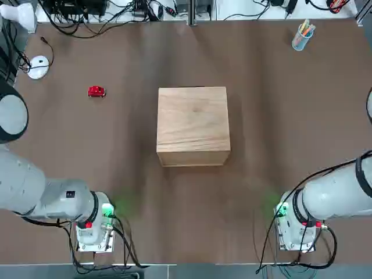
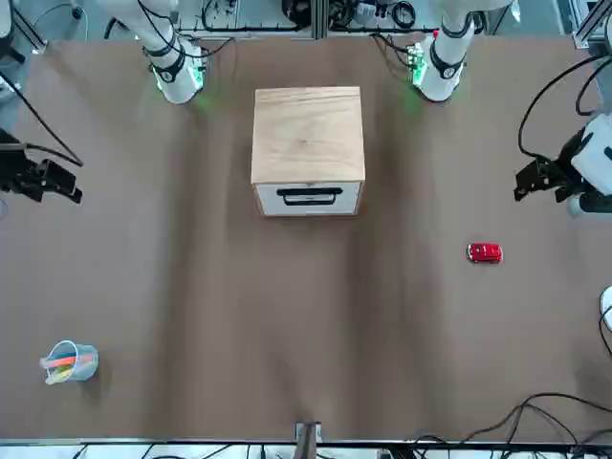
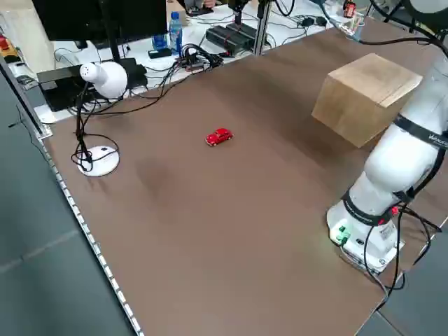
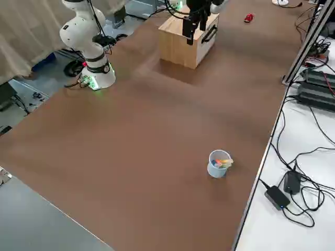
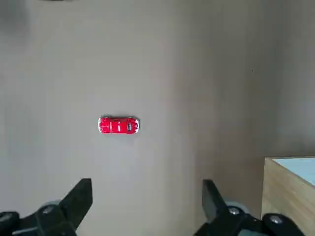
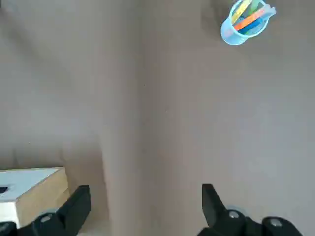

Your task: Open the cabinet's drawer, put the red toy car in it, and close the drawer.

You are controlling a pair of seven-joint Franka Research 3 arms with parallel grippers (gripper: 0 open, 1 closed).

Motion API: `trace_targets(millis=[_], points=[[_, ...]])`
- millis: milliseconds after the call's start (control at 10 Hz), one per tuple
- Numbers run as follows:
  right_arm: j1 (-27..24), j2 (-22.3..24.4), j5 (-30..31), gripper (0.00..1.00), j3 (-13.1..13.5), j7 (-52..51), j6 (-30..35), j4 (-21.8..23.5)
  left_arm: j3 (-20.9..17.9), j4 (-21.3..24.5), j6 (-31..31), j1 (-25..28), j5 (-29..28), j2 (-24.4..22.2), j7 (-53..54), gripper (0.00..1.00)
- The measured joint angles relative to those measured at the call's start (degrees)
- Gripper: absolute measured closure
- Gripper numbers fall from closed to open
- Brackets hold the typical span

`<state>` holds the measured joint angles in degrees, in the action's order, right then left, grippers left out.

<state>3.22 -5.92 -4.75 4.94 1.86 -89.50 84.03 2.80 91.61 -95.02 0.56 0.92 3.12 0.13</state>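
Next, my right gripper grabs the drawer's protruding dark handle (image 2: 309,196) to open the drawer, as its flat white front (image 2: 350,200) sits flush in the cabinet.
The cabinet (image 1: 193,125) is a tan wooden box at the table's middle. Its drawer (image 2: 308,198) is shut, with a dark handle on the front that faces away from the arms. The red toy car (image 1: 96,91) sits alone on the table, far left of the cabinet; the left wrist view shows the red toy car (image 5: 118,125) ahead of my open left gripper (image 5: 146,199), well apart from it. My left gripper (image 2: 537,179) hovers on the car's side. My right gripper (image 2: 48,182) hovers open at the other side, away from the cabinet (image 6: 32,189).
A blue cup of pens (image 1: 302,36) stands at the far right corner. A white lamp (image 3: 105,77) sits at the far left edge. Cables and power gear lie along the far edge.
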Motion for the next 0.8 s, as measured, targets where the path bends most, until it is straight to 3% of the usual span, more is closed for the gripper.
trace_targets(millis=[800], points=[[2.00, -0.62, 0.00, 0.00, -0.09, -0.05, -0.04, 1.01, 0.06, 0.05, 0.00, -0.05, 0.00, 0.00, -0.31, 0.02]])
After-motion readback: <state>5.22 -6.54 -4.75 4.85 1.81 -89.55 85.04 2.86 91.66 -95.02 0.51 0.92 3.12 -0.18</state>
